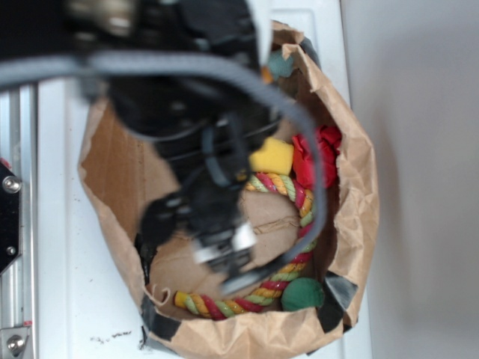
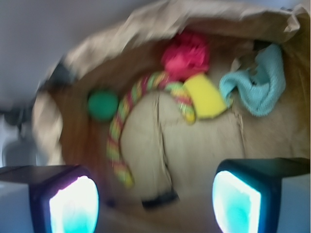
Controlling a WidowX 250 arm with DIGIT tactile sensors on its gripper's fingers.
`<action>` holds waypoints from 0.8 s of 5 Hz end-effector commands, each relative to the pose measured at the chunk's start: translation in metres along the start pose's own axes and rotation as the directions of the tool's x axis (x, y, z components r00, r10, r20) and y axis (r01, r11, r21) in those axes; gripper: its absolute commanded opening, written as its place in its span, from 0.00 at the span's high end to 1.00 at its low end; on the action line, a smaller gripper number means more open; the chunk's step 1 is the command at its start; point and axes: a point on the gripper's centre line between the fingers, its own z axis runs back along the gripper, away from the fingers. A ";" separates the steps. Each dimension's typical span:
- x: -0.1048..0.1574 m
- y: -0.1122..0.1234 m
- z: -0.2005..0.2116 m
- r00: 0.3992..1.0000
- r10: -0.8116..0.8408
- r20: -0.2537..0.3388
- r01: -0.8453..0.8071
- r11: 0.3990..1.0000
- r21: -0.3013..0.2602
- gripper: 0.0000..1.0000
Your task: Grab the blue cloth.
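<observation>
I should next grab the cloth with my gripper by its crumpled middle fold (image 2: 258, 99) to take the blue cloth from beside the yellow sponge (image 2: 206, 96).
The blue cloth (image 2: 260, 85) is a pale aqua towel rag, crumpled against the wall of a brown paper bag (image 2: 194, 19), behind a yellow sponge block (image 2: 205, 96). In the exterior view only a corner of the cloth (image 1: 281, 66) shows at the bag's far end, behind my arm. My gripper (image 2: 155, 206) is open and empty, with its fingers (image 2: 73, 204) wide apart over the bag's bare floor, well short of the cloth. In the exterior view the gripper (image 1: 228, 265) is blurred above the bag's middle.
In the bag (image 1: 359, 187) lie a red fabric wad (image 2: 185, 56), a multicoloured rope ring (image 2: 126, 121) and a green ball (image 2: 103, 105). Black tape (image 1: 333, 295) patches the bag's corners. The bag stands on a white surface, with a metal rail (image 1: 15, 224) at the left.
</observation>
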 end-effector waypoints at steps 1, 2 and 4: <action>0.031 0.021 -0.023 0.879 0.415 0.236 -0.438 0.898 0.053 0.00; 0.040 0.021 -0.035 0.846 0.488 0.215 -0.511 0.857 0.065 0.00; 0.040 0.021 -0.035 0.846 0.488 0.215 -0.511 0.857 0.065 0.00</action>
